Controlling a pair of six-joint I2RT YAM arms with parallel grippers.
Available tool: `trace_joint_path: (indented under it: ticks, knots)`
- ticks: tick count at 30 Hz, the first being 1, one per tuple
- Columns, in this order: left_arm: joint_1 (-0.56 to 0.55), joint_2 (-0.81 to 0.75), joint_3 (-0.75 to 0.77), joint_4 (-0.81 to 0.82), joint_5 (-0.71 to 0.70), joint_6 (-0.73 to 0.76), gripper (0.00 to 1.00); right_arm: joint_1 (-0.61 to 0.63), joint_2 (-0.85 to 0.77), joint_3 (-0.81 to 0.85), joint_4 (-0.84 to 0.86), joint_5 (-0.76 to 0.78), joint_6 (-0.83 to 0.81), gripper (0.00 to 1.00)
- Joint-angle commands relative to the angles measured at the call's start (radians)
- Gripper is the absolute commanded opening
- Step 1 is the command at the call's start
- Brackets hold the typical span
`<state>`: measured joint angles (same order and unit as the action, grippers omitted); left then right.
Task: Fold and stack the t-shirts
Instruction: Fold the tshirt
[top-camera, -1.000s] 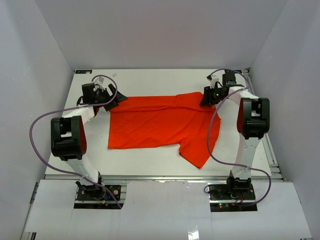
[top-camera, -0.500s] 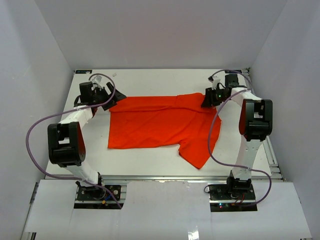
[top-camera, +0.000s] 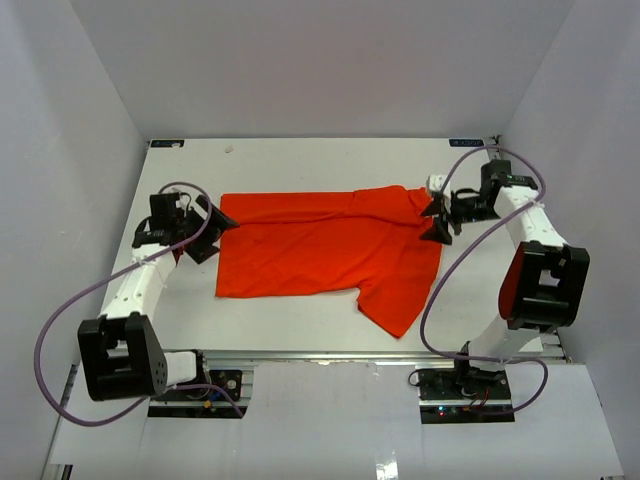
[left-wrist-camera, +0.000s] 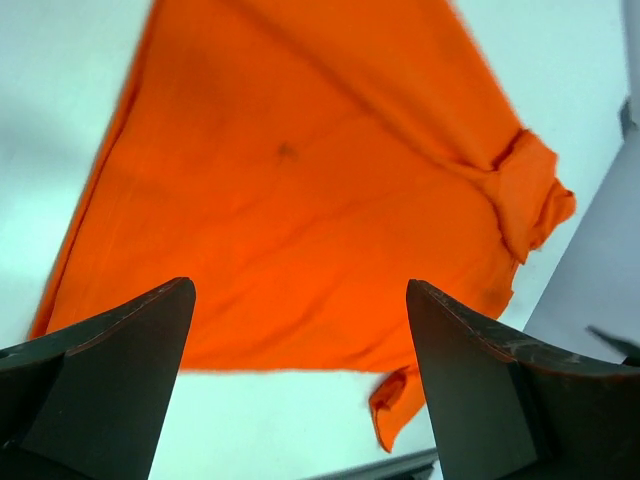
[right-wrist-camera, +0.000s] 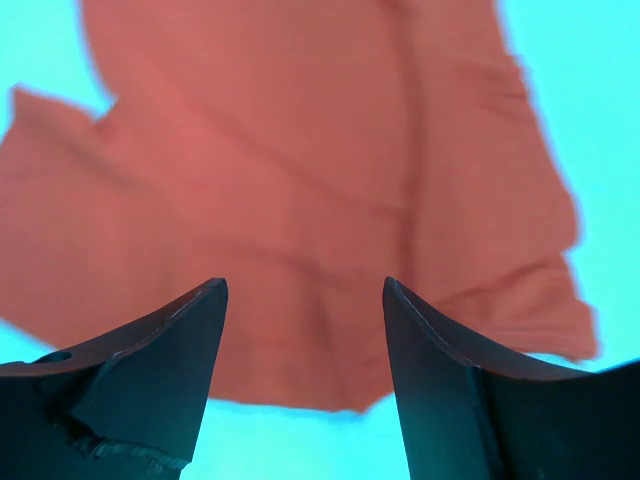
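Observation:
The orange-red t-shirt (top-camera: 320, 245) should be grabbed by my left gripper at its near corner, opposite the outstretched sleeve, to fold the t-shirt's near side over its far side.
The orange-red t-shirt (top-camera: 320, 245) lies flat on the white table, folded across, with one sleeve hanging toward the near right. My left gripper (top-camera: 212, 233) is open and empty just off the shirt's left edge. My right gripper (top-camera: 436, 217) is open and empty at the shirt's right far corner. In the left wrist view the shirt (left-wrist-camera: 300, 190) fills the space past the open fingers (left-wrist-camera: 100, 380). In the right wrist view the shirt (right-wrist-camera: 300, 200) lies under and beyond the open fingers (right-wrist-camera: 470, 390).
The white table (top-camera: 300, 165) is walled on the left, back and right. Purple cables loop from both arms, one (top-camera: 440, 280) hanging over the table near the shirt's right edge. A metal rail (top-camera: 330, 355) runs along the near edge.
Both grippers have let go of the shirt's far corners and drawn back outward and toward the near side; the left arm swung left, the right arm swung right. The shirt's far edge now lies flat.

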<state>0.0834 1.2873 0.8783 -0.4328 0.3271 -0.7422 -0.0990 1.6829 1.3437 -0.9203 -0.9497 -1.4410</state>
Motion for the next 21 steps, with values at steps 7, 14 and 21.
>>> trace_joint_path:
  ticks: [7,14,21]
  knots:
    - [0.006,-0.140,-0.075,-0.423,-0.192,-0.229,0.94,-0.004,-0.114,-0.190,-0.157,0.068,-0.394,0.69]
    - [-0.010,-0.066,-0.105,-0.495,-0.252,-0.302,0.81,-0.004,-0.124,-0.215,-0.035,0.100,-0.266,0.69]
    - [-0.016,-0.017,-0.177,-0.404,-0.249,-0.335,0.69,-0.004,-0.123,-0.230,-0.003,0.108,-0.228,0.68]
